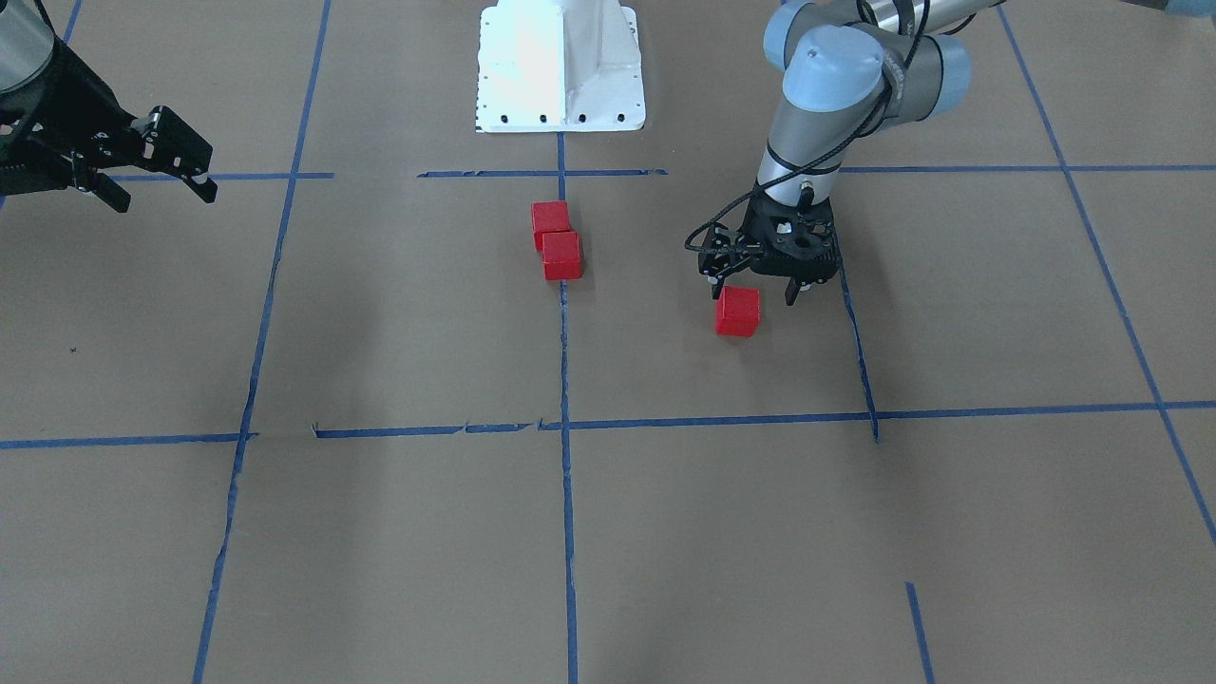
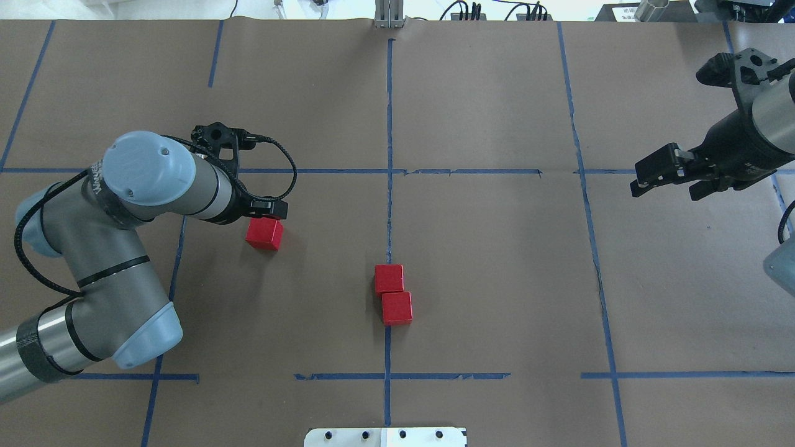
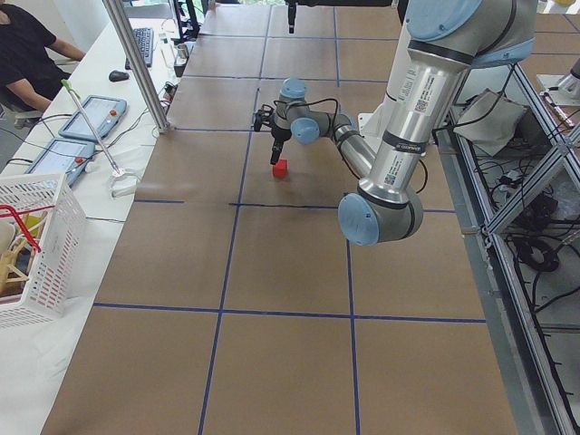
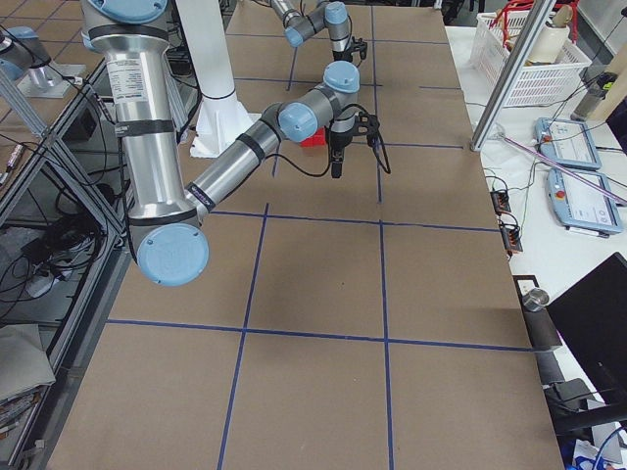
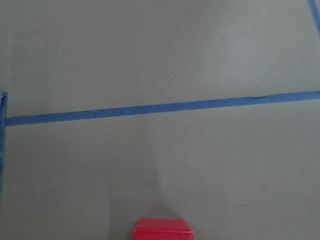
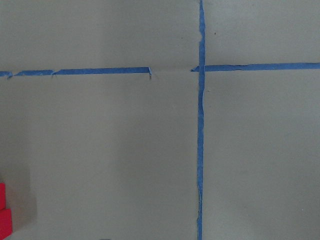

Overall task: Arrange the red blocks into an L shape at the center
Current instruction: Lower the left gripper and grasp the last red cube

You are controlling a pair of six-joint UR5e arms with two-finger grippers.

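The left gripper needs to complete the L at the center, so next it needs to grab the lone red block by its opposite sides.
Two red blocks [image 2: 389, 279] [image 2: 397, 308] sit touching, slightly offset, on the middle blue tape line at the center [image 2: 428, 285]; they also show in the front view [image 1: 550, 220] [image 1: 561, 256]. The third red block [image 2: 264, 233] [image 1: 738, 312] lies apart on the robot's left. My left gripper [image 1: 755, 291] is open and empty, hovering just above and behind this block. The left wrist view shows only the block's top edge [image 5: 162, 230], with no fingers visible. My right gripper [image 2: 674, 182] [image 1: 161, 190] is open and empty, raised far off on the right.
The brown paper table [image 2: 497, 248] carries a grid of blue tape lines [image 2: 389, 124]. The white robot base [image 1: 560, 66] stands at the table's near edge. A white basket [image 3: 36, 236] and teach pendants sit on a side bench.
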